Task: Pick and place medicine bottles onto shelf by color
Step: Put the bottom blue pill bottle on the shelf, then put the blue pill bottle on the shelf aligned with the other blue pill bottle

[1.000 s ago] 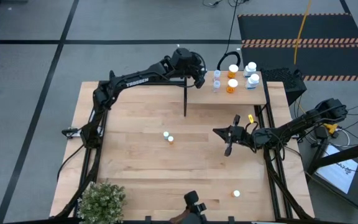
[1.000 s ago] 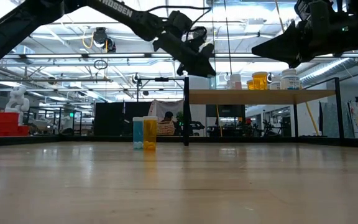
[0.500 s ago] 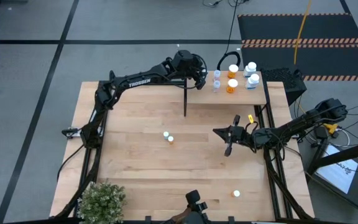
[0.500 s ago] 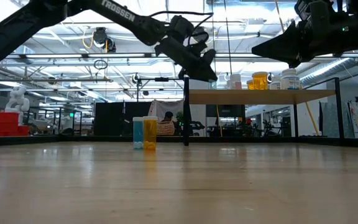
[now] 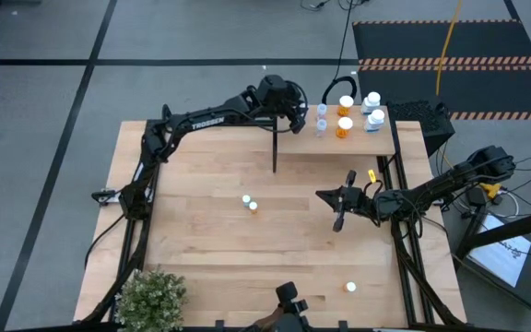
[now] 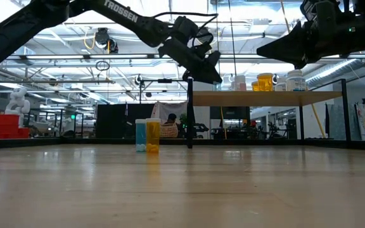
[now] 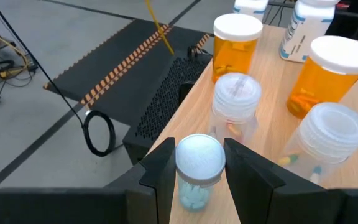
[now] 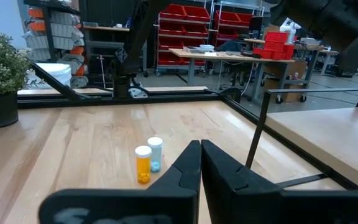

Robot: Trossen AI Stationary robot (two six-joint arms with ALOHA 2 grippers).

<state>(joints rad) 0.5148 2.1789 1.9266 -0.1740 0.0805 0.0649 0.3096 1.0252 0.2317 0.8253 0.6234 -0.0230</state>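
The pale blue bottle's base rests on the shelf next to the clear bottles. I will open my left gripper now, and the bottle would stay standing.
The shelf (image 5: 362, 140) stands at the table's far right, with several bottles on it. These include two clear ones (image 7: 236, 102), (image 7: 331, 134), two orange ones (image 7: 235, 46), (image 7: 328, 74), and white-blue ones (image 5: 374, 109). My left gripper (image 7: 199, 167) is at the shelf's left end (image 6: 198, 95), shut on a small pale blue bottle (image 7: 197, 171). My right gripper (image 5: 339, 210) hangs shut over the table's right middle. A pale blue bottle (image 5: 245, 198) and an orange one (image 5: 253, 207) stand mid-table. Another orange one (image 5: 349, 287) stands near the front right. My left gripper pinches the small pale blue bottle at its white cap (image 7: 197, 155) between the two fingers (image 7: 161, 173), coming slanting down from the table's left. The bottle stands upright in the hold. The gripper hides its base, so whether it rests on the shelf cannot be told.
A thin black post (image 5: 275, 148) stands at the shelf's left front corner. A potted plant (image 5: 150, 297) sits at the table's near left corner. Black frame rails (image 5: 399, 184) run along the right edge. Bare wood lies left of the two mid-table bottles.
My left gripper, carrying the pale blue bottle, has edged a little toward the shelf on the table's right. The right arm has kept still.
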